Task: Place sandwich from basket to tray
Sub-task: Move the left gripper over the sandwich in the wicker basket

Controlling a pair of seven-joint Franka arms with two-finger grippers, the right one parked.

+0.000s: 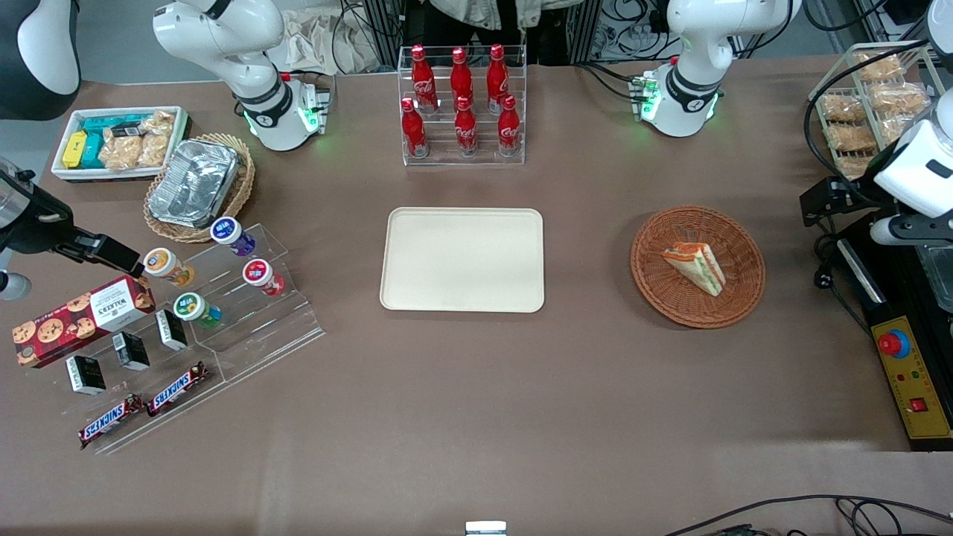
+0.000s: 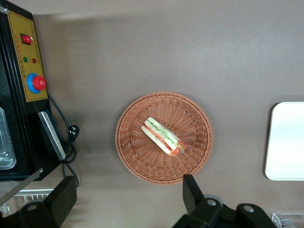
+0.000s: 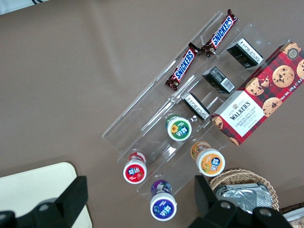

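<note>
I will next grab the sandwich with my gripper by its orange-red end (image 1: 687, 251), and then I will put the sandwich down on the cream tray (image 1: 461, 259).
The sandwich (image 1: 696, 264) (image 2: 163, 136), a pale bread wedge with orange-red and green filling, lies in the round reddish-brown wicker basket (image 1: 655, 298) (image 2: 128, 156). The cream tray (image 1: 461, 259) (image 2: 285, 142) sits flat on the table beside the basket, toward the parked arm's end, with nothing on it. My gripper (image 1: 823, 201) (image 2: 128, 194) hangs high above the table just off the basket's rim, toward the working arm's end. It is open wide, with nothing between its black fingers (image 2: 192, 190).
A black and yellow control box (image 1: 912, 380) (image 2: 28, 71) with a red button and cables lies close to the basket. A wire rack of packaged snacks (image 1: 871, 97) stands near it. A cola bottle rack (image 1: 461, 104) stands farther from the camera than the tray.
</note>
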